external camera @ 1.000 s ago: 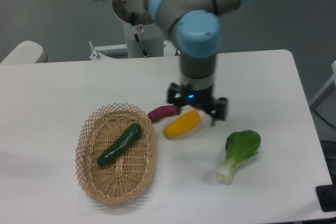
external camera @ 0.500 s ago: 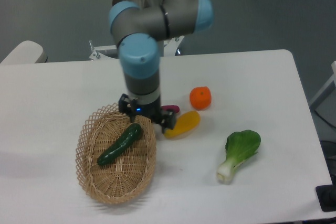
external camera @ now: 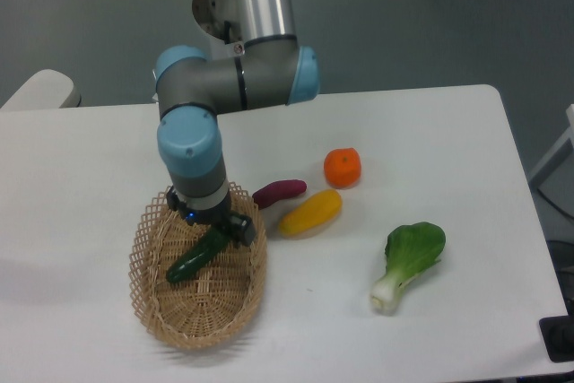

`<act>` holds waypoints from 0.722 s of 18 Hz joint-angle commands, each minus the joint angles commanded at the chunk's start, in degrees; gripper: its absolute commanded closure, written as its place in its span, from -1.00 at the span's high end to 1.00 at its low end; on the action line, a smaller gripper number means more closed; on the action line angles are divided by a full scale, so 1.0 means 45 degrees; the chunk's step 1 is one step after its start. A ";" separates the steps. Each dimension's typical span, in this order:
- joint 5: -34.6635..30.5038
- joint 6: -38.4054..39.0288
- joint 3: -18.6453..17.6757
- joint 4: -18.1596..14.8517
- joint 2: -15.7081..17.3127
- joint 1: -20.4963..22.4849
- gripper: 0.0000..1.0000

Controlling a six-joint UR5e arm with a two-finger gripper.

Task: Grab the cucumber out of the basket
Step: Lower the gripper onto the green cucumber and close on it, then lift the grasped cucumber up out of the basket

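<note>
The cucumber will come out of the wicker basket next, so my gripper will pick it up by its upper part (external camera: 217, 238).
The dark green cucumber (external camera: 193, 259) lies slanted in the tan wicker basket (external camera: 161, 311) at the front left of the table. My gripper (external camera: 208, 229) is low over the basket, right above the cucumber's upper end, which it hides. Its fingers (external camera: 244, 230) stand apart on either side of that end, so it looks open. The cucumber's lower end rests on the basket floor.
A small purple vegetable (external camera: 279, 192), a yellow vegetable (external camera: 310, 212) and an orange (external camera: 343, 168) lie right of the basket. A bok choy (external camera: 409, 263) lies at the front right. The arm's base stands behind the table's far edge.
The arm has swung left from above the yellow vegetable to over the basket and has come down onto the cucumber's upper end. The cucumber has not moved.
</note>
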State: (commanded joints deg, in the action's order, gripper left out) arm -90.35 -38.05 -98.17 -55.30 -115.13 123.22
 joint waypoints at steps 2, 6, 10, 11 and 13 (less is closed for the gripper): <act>-0.0058 0.0000 -0.0059 0.0256 -0.0273 -0.0059 1.00; -0.0098 -0.0059 -0.0039 0.0374 -0.0586 -0.0176 1.00; -0.0117 -0.0079 -0.0039 0.0432 -0.0743 -0.0176 0.97; -0.0117 -0.0098 -0.0039 0.0432 -0.0743 -0.0196 0.73; -0.0117 -0.0117 0.0000 0.0413 -0.0743 -0.0176 -0.06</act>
State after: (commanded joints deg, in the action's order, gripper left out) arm -90.88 -38.58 -98.17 -53.44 -118.48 122.43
